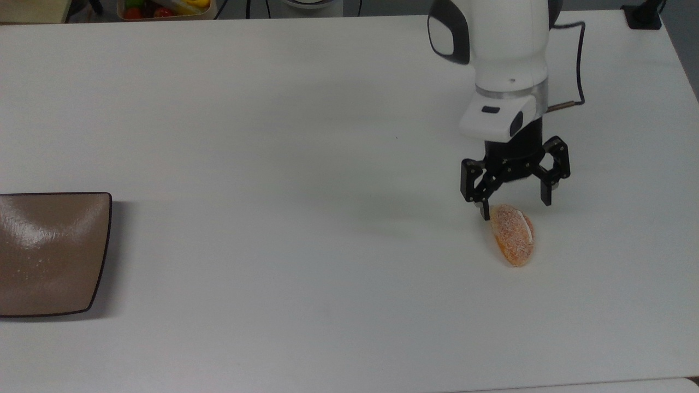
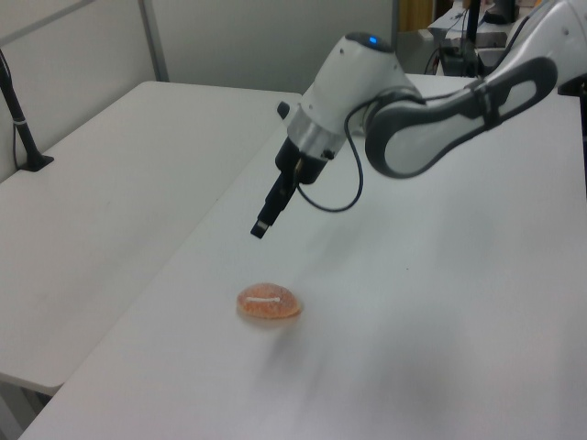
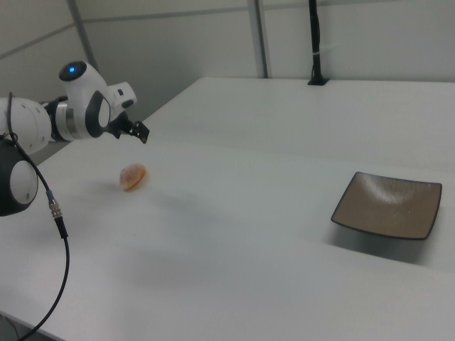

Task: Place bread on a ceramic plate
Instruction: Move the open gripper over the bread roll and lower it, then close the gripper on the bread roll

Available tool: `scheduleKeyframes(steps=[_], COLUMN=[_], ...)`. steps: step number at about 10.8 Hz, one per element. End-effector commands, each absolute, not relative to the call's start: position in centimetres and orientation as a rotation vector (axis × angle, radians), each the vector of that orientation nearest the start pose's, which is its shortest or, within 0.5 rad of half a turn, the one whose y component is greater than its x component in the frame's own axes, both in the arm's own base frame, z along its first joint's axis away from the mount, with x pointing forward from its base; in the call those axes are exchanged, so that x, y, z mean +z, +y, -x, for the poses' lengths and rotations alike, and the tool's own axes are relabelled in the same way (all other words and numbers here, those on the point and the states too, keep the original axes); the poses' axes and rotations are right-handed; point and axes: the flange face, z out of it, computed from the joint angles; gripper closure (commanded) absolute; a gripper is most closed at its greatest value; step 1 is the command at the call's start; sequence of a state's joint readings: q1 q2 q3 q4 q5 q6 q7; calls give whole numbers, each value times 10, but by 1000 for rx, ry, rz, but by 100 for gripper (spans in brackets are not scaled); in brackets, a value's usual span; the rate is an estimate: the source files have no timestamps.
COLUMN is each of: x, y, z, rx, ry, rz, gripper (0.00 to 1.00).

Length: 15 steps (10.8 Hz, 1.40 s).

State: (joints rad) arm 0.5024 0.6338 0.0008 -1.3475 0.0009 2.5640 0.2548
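The robot's gripper will grab the bread by its rounded sides next. Then it can place the bread [image 1: 513, 234] on the ceramic plate.
The bread [image 1: 513, 234] is a small oval orange-tan bun with a white stripe, lying on the white table toward the top view's right; the same bread [image 2: 268, 302] [image 3: 133, 175] lies bare in the side views. My gripper [image 1: 515, 210] hangs open well above the bun's far end, its fingers spread wider than the bun and nothing held. In the left view the gripper [image 2: 261, 225] is clearly above the bun, not touching it. The ceramic plate [image 1: 49, 254], glossy brown and square, sits at the top view's left edge, bare; the plate [image 3: 387, 206] is at the right view's right.
A container of colourful items [image 1: 164, 8] stands beyond the table's far edge in the top view. A black clamp [image 1: 643, 15] is fixed at the far right corner. A second white table [image 2: 101, 202] adjoins on the left view's left. A black cable [image 1: 578, 65] trails from the arm.
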Motion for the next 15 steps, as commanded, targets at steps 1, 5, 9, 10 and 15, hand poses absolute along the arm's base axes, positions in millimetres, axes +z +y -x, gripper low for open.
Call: scheduleKeyframes(steps=[1, 5, 9, 10, 15], x=[370, 332, 314, 313, 301], y=[400, 419, 429, 431, 430], z=[-678, -678, -673, -671, -665], rx=[-877, -916, -913, -914, -903], ry=[-371, -378, -445, -464, -505], rz=[2784, 2753, 2777, 2783, 2822], gripper=[0, 0, 0, 0, 0])
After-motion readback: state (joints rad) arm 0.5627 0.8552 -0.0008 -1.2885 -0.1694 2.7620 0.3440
